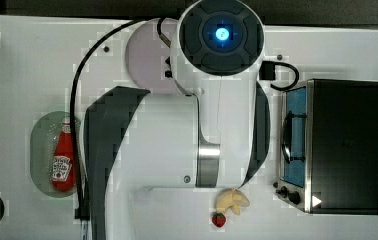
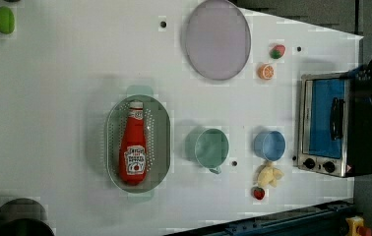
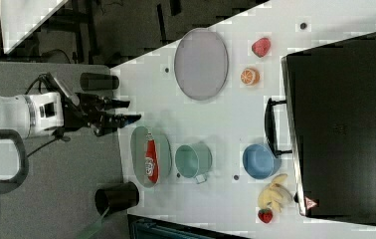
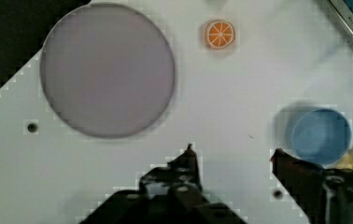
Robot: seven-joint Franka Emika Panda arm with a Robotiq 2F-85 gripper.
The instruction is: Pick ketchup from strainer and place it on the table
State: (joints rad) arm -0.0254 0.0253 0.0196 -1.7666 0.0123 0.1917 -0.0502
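Note:
My gripper grabs the ketchup by its labeled lower body (image 2: pixel 134 161) next, to lift it out of the strainer (image 2: pixel 162 142) and set it on the tabletop.
The ketchup (image 2: pixel 134 150), a slim red bottle with a white cap and white label, lies lengthwise in the pale green oval strainer (image 2: pixel 162 142) on the white table (image 2: pixel 51 98). It also shows in the top view as ketchup (image 1: pixel 63 160) in the strainer (image 1: pixel 39 150), beside the arm's dark link. In the right view my gripper (image 3: pixel 135 110) hangs open, above and to the right view's left of the strainer (image 3: pixel 137 149) and ketchup (image 3: pixel 150 160), well apart from both. In the wrist view the gripper (image 4: pixel 233 153) stands open with nothing between its fingers, over bare table.
A teal cup (image 2: pixel 211 147) and a blue cup (image 2: pixel 269 145) stand beside the strainer. A purple plate (image 2: pixel 217 39), an orange slice (image 2: pixel 265 72), strawberries (image 2: pixel 258 192), a banana (image 2: pixel 269 174) and a toaster oven (image 2: pixel 331 125) are farther off. A black cylinder (image 2: pixel 19 219) stands at the table's corner.

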